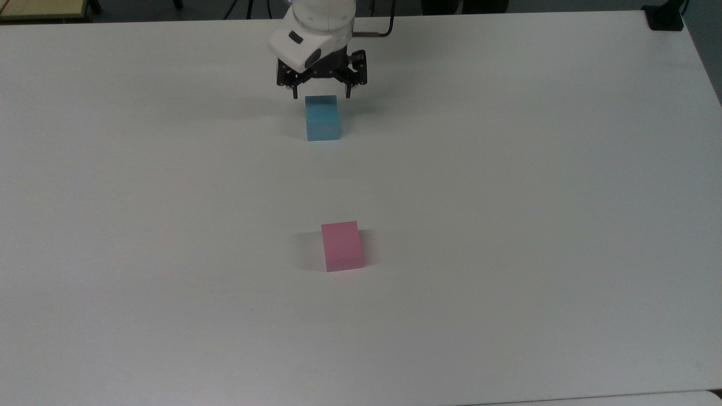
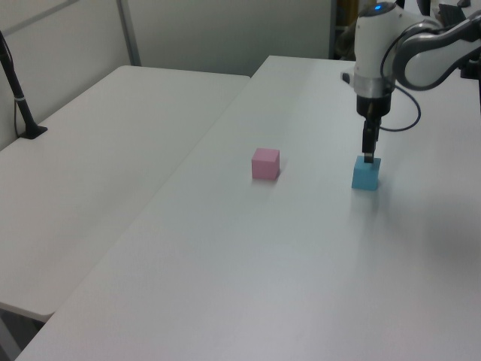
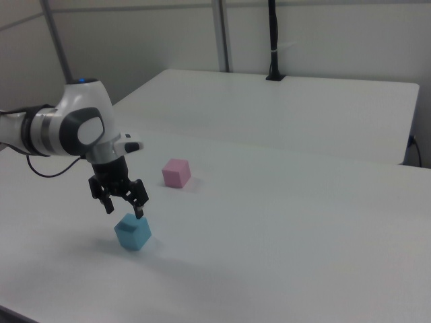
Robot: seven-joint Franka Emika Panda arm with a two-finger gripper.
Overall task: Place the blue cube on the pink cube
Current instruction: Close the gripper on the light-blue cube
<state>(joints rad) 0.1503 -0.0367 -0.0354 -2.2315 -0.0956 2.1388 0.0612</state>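
Observation:
I will next grab the blue cube point(image 2: 366, 174) by its opposite sides with my gripper, so that I can stack it on the pink cube point(image 2: 265, 165).
The blue cube point(image 1: 322, 118) point(image 2: 366, 174) point(image 3: 133, 232) rests on the white table point(image 1: 507, 197), near its far edge in the top view. My gripper point(image 1: 321, 95) point(image 2: 367, 158) point(image 3: 124, 212) hangs just above the cube, open, its two black fingers spread wider than the cube and holding nothing. The pink cube point(image 1: 342, 246) point(image 2: 265, 163) point(image 3: 176, 173) sits alone on the table, well apart from the blue one and nearer the front edge in the top view.
A second white table point(image 2: 90, 165) adjoins this one on the left view's left. A black post on a base point(image 2: 22, 113) point(image 3: 274, 40) stands on that table's far side. A black mount point(image 1: 664, 17) sits at the top view's upper right corner.

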